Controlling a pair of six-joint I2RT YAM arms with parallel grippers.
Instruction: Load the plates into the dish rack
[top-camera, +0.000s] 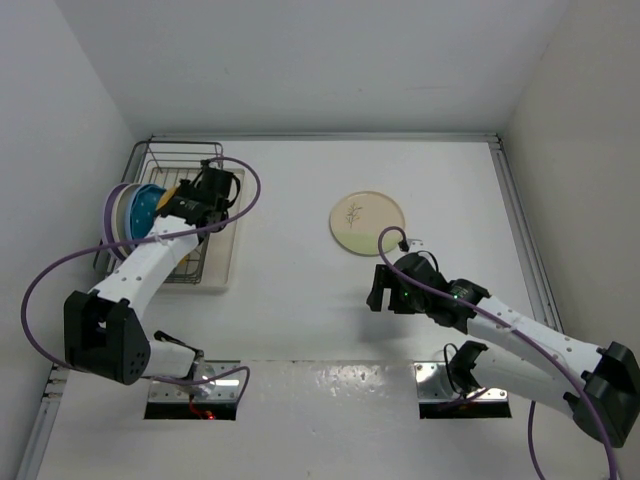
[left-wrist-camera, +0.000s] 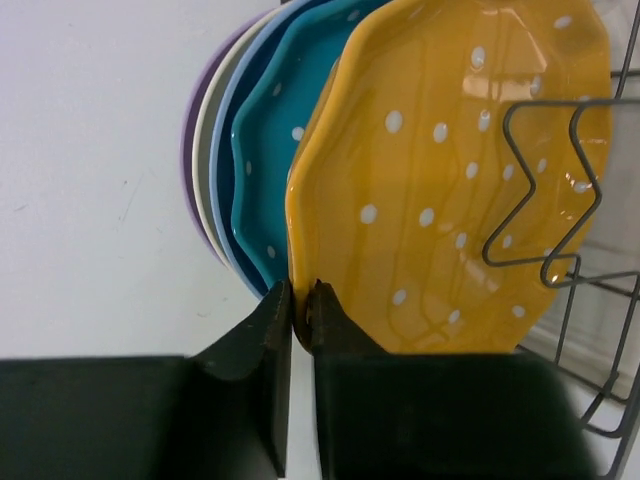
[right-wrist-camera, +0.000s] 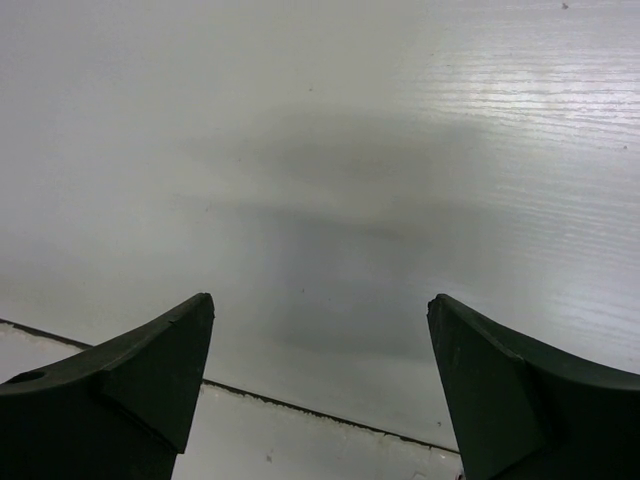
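Observation:
The right gripper grabs the cream-green sprig plate by its rim opposite the dish rack next. The rack-facing rim stays free for handover to my left gripper.
The dish rack (top-camera: 178, 152) stands at the back left on its cream drip tray (top-camera: 228, 262). Several plates stand upright in it: purple (left-wrist-camera: 190, 135), cream (left-wrist-camera: 203, 150), light blue (left-wrist-camera: 221, 160), scalloped teal (left-wrist-camera: 262, 150). My left gripper (left-wrist-camera: 299, 293) is shut on the rim of the orange-yellow dotted plate (left-wrist-camera: 440, 170), held upright beside the teal one, against a wire divider (left-wrist-camera: 540, 190). The cream-green sprig plate (top-camera: 367, 222) lies flat on the table. My right gripper (right-wrist-camera: 320, 305) is open and empty over bare table, near that plate's front.
White walls enclose the table on the left, back and right. A seam (right-wrist-camera: 300, 405) in the table runs below my right gripper. The purple cable (top-camera: 245, 195) of the left arm loops beside the rack.

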